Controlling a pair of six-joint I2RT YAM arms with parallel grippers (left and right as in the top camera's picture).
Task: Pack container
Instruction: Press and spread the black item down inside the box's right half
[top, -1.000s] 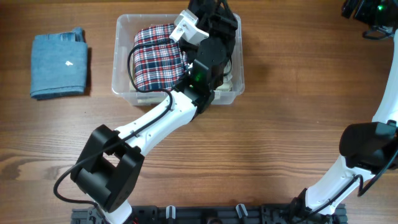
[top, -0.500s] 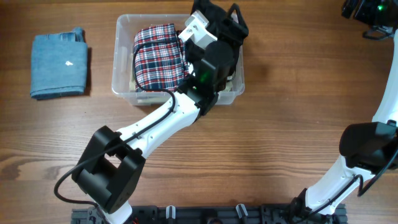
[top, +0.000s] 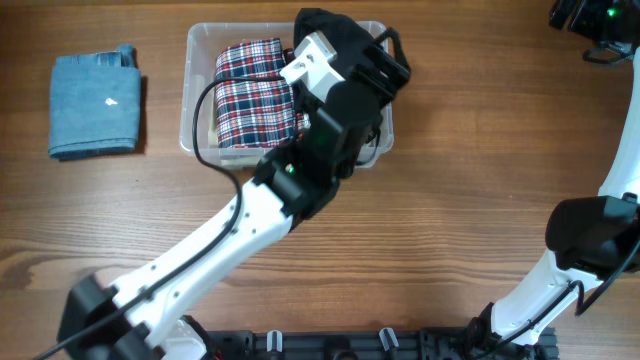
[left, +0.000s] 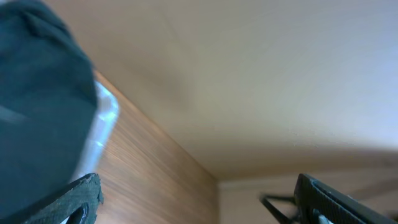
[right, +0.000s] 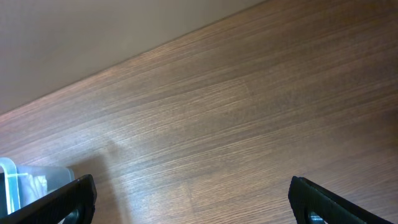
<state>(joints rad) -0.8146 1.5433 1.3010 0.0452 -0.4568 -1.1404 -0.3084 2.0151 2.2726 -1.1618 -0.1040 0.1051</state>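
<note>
My left gripper's fingers have tabletop between them and the dark cloth beside them, so I will raise that gripper about 3 cm and move it about 2 cm to the left first, then close it empty above the cloth.
The clear plastic container (top: 198, 140) stands at the back middle of the table. A red, white and blue plaid cloth (top: 255, 95) lies in its left part. A dark cloth (top: 330, 25) lies at its back right corner and shows at the left in the left wrist view (left: 37, 93), next to the container's rim (left: 102, 118). My left gripper (top: 388, 58) hovers over the container's right side, open and empty (left: 199, 199). My right gripper (top: 590, 20) is at the far back right, open and empty (right: 193, 199). A container corner shows in the right wrist view (right: 31, 180).
A folded blue cloth (top: 95, 105) lies on the wooden table left of the container. My left arm (top: 240, 225) stretches diagonally from the front left across the container's front edge. The right arm (top: 620, 170) runs along the right edge.
My left gripper has moved right and lifted away from the container's back. The dark cloth now shows at the back right corner. The right arm has not moved.
</note>
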